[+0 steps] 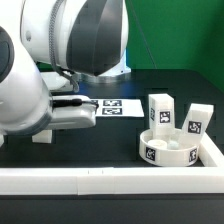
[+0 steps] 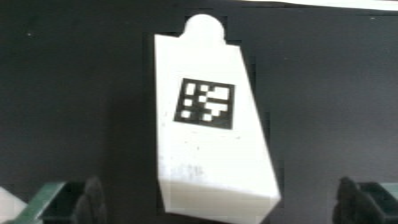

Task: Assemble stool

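Note:
Next, my gripper grabs the white leg by its wide end, so its narrow knobbed end stays free to join the round white seat.
The round white seat lies on the black table at the exterior view's right, a tag on its rim. Two white legs stand upright in it. A third white leg with a square tag lies flat on the table in the wrist view. My gripper is open above this leg's wide end. Its dark fingers stand well apart on either side of the leg, with a gap on each side. In the exterior view the arm's body hides the fingers and all but a part of this leg, which shows as a white block just below the hand.
The marker board lies flat behind the arm. Long white border bars run along the table's front and right side. The bulky arm fills the exterior view's left.

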Controlling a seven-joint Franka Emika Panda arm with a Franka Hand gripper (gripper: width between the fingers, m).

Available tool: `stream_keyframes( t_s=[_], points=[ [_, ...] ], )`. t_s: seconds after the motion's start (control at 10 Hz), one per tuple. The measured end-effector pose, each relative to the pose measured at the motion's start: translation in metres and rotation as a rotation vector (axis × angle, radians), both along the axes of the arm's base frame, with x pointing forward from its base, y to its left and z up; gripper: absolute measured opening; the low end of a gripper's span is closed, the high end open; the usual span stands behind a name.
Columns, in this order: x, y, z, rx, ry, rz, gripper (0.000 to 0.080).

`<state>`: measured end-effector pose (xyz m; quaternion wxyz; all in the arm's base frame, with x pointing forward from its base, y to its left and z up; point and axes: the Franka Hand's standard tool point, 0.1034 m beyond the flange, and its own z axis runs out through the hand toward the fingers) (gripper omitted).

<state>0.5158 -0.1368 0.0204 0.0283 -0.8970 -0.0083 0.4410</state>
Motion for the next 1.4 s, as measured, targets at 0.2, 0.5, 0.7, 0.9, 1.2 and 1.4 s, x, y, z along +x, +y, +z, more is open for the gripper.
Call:
stream_keyframes(
  t_s=[0.2,0.5,0.7,0.9,1.2,1.4],
  points=[
    [-0.003,0.001,-0.004,0.001,-0.001,-0.001,0.0649],
    [-0.011,0.003,-0.010,-0.006,0.019,-0.009,0.0649],
    [-0.013,0.004,-0.010,-0.014,0.025,-0.014,0.0649],
    [-0.013,0.004,-0.010,-0.014,0.025,-0.015,0.0537],
    [-0.013,0.003,-0.010,-0.013,0.024,-0.014,0.0322],
    [-0.011,0.005,-0.008,-0.009,0.021,-0.013,0.0322]
  ],
)
